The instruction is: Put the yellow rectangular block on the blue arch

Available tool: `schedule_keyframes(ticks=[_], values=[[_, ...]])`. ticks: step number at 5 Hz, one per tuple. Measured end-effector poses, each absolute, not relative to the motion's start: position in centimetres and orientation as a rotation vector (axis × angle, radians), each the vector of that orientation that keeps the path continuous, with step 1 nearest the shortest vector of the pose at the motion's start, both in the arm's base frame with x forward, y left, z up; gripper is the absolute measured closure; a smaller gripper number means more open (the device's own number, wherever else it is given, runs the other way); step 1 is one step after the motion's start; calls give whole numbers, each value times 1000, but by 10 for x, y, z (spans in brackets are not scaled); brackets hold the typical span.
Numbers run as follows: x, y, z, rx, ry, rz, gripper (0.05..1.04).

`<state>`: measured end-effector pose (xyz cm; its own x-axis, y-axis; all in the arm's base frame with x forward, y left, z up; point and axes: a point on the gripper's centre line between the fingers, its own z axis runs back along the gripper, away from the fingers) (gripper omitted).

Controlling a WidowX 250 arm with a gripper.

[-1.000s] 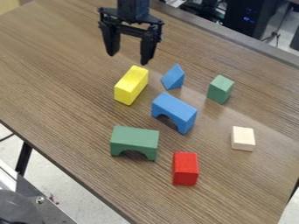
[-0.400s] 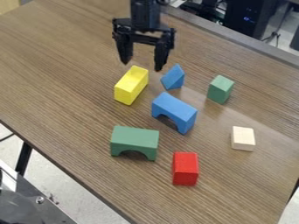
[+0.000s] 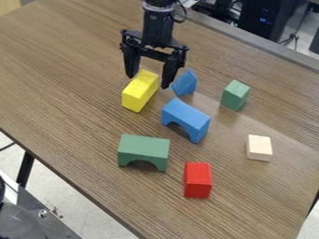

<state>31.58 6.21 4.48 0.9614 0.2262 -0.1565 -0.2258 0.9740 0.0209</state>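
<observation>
The robot's gripper needs to set the yellow block on the blue arch, so it should next grab the yellow rectangular block (image 3: 140, 91) by its long sides.
The black gripper (image 3: 148, 82) hangs over the far end of the yellow rectangular block (image 3: 140, 91), its fingers spread wide. One fingertip is to the left of the block's far end and the other to its right, near the blue triangle. The yellow block lies on the table, long side slanting away. The blue arch (image 3: 185, 119) stands to the right of and nearer than the yellow block, opening downward, with nothing on top of it.
A blue triangular block (image 3: 185, 83) is close to the right fingertip. Farther right are a green block (image 3: 235, 95) and a pale wooden cube (image 3: 259, 147). A green arch (image 3: 144, 151) and a red block (image 3: 197, 179) sit nearer on the wooden table (image 3: 68, 93).
The gripper has moved right and down toward the table, coming to the far end of the yellow block. Its fingers remain spread, and the blocks have kept their places.
</observation>
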Motion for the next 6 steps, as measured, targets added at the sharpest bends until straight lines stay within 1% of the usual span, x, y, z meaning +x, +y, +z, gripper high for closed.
schedule_keyframes(ticks=[1,2,3,4,5,6], values=[[313,63,46,9,178,230,121],[313,59,41,-24,194,227,400],[312,60,42,-36,197,220,566],[311,59,42,-41,207,208,566],[311,55,51,-66,195,191,566],[313,52,80,-56,122,160,566]])
